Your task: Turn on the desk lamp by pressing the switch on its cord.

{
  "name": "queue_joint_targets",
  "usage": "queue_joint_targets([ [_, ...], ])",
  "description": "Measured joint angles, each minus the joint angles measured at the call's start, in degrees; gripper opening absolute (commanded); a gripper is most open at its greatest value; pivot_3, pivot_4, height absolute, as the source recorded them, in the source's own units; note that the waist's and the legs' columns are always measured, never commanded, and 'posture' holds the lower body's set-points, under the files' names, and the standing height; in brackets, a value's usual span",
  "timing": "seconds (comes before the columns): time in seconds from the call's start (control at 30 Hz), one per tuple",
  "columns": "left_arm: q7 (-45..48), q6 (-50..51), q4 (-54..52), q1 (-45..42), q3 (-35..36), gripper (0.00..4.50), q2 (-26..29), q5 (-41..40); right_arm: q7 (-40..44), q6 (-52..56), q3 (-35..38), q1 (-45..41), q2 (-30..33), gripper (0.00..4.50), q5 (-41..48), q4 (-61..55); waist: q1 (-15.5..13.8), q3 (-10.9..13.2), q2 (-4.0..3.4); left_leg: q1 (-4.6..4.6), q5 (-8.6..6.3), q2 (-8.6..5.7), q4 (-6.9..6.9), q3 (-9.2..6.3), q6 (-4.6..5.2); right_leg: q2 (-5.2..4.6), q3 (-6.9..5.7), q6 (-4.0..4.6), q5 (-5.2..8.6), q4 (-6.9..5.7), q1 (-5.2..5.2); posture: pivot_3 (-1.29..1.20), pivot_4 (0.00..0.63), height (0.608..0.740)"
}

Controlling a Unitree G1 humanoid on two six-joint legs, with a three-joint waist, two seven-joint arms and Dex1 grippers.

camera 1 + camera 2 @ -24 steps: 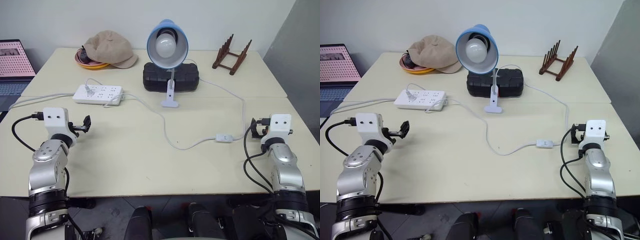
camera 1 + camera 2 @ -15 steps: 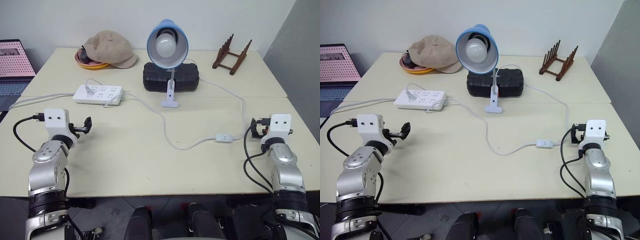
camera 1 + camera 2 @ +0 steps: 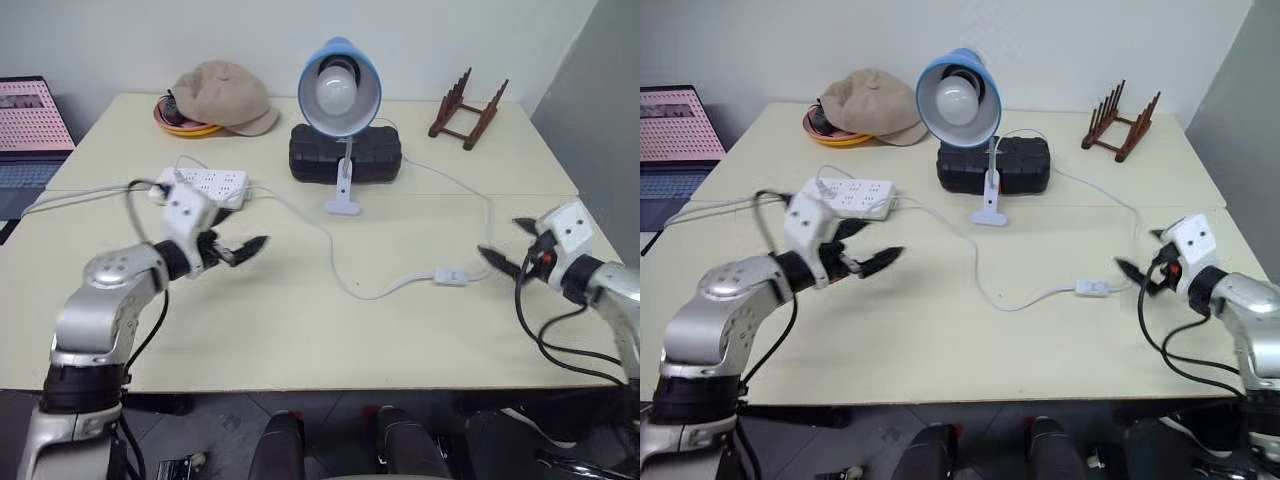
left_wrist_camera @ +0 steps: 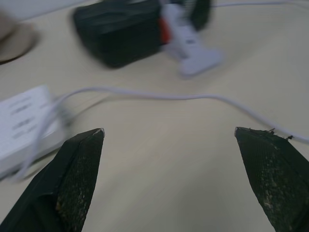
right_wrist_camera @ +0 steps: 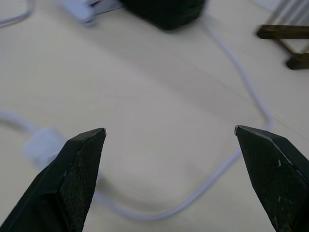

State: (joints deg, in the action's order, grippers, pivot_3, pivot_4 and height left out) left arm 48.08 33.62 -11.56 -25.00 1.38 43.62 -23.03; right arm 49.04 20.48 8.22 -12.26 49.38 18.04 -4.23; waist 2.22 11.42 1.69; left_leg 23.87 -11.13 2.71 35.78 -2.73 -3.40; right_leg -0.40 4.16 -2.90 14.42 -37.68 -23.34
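Next, my right gripper pinches the switch across its two long flat sides, since the cord runs out of both ends of the switch [image 3: 450, 276].
The desk lamp [image 3: 338, 90] stands at the back middle of the table on its white clip base [image 4: 193, 48], blue shade facing me, bulb looking unlit. Its thin white cord [image 3: 340, 265] loops forward across the table to the small white switch [image 3: 450, 276], which lies flat right of centre. My right gripper [image 3: 508, 243] is open and hovers just right of the switch [image 5: 43, 145], pointing left at it without touching. My left gripper [image 3: 245, 243] is open and empty above the table left of the cord [image 4: 159, 95].
A white power strip [image 3: 205, 183] lies behind my left gripper. A black box [image 3: 345, 155] sits behind the lamp's base. A beige cap [image 3: 220, 95] on an orange plate, a wooden rack [image 3: 465, 100] and a laptop [image 3: 30, 125] line the back and left.
Both arms have swung inward: the left gripper moved right toward the table's middle, and the right gripper turned left to point at the switch. The lamp, cord and switch lie as before.
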Motion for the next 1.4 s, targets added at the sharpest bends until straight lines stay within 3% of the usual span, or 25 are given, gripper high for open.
queue_joint_targets([
  [0.13, 9.52, -2.27, -2.53, -3.87, -8.70, 4.50, 2.29, 1.32, 4.77, -4.71, -4.22, 1.74, 1.19, 4.49, -2.80, -0.22, 0.55, 0.00, -0.01, 0.00, 0.00, 0.00, 0.01, 0.03, 0.00, 0.00, 0.02, 0.01, 0.01, 0.00, -0.01, 0.00, 0.150, 0.740],
  [0.27, 13.50, -7.02, -2.52, -6.15, -13.52, 4.50, 0.30, 3.68, 5.00, -10.08, -8.03, 1.63, -0.41, 4.49, -6.71, 1.00, 0.77, 0.01, 0.00, 0.02, 0.00, 0.00, 0.03, 0.02, 0.00, 0.00, 0.02, 0.00, 0.00, -0.04, -0.04, 0.00, 0.150, 0.740],
  [0.77, 14.34, -8.54, -2.30, -6.54, -14.44, 4.50, -3.29, 5.01, 4.70, -23.17, -12.91, -4.88, -2.58, 4.49, -15.27, 13.17, 0.77, 0.02, -0.01, 0.03, 0.00, -0.01, 0.10, 0.01, 0.00, 0.00, 0.01, -0.02, 0.00, -0.09, -0.02, 0.00, 0.150, 0.740],
  [0.87, 13.38, -7.01, -2.66, -6.67, -14.40, 4.50, -4.05, 4.62, 4.84, -24.33, -13.63, -5.60, -2.93, 3.99, -16.07, 14.51, 0.82, 0.02, -0.02, 0.01, 0.00, -0.01, 0.11, 0.00, 0.00, 0.01, 0.02, -0.02, 0.00, -0.13, -0.02, 0.00, 0.150, 0.740],
  [1.27, 12.54, -6.11, -3.91, -6.62, -14.35, 4.50, -3.94, 3.91, 6.33, -27.04, -14.08, -7.97, -3.09, 1.09, -17.11, 17.61, 0.85, 0.02, -0.02, 0.00, 0.00, -0.01, 0.16, -0.01, 0.00, 0.01, 0.02, -0.02, -0.01, -0.22, -0.02, 0.00, 0.150, 0.740],
  [1.4, 12.38, -6.12, -3.93, -6.35, -14.35, 4.50, -3.88, 3.92, 7.17, -27.88, -14.20, -8.75, -3.08, 1.08, -17.44, 18.56, 0.85, 0.02, -0.02, 0.00, 0.00, -0.01, 0.16, -0.01, 0.01, 0.01, 0.02, -0.03, -0.01, -0.22, -0.02, 0.00, 0.150, 0.740],
])
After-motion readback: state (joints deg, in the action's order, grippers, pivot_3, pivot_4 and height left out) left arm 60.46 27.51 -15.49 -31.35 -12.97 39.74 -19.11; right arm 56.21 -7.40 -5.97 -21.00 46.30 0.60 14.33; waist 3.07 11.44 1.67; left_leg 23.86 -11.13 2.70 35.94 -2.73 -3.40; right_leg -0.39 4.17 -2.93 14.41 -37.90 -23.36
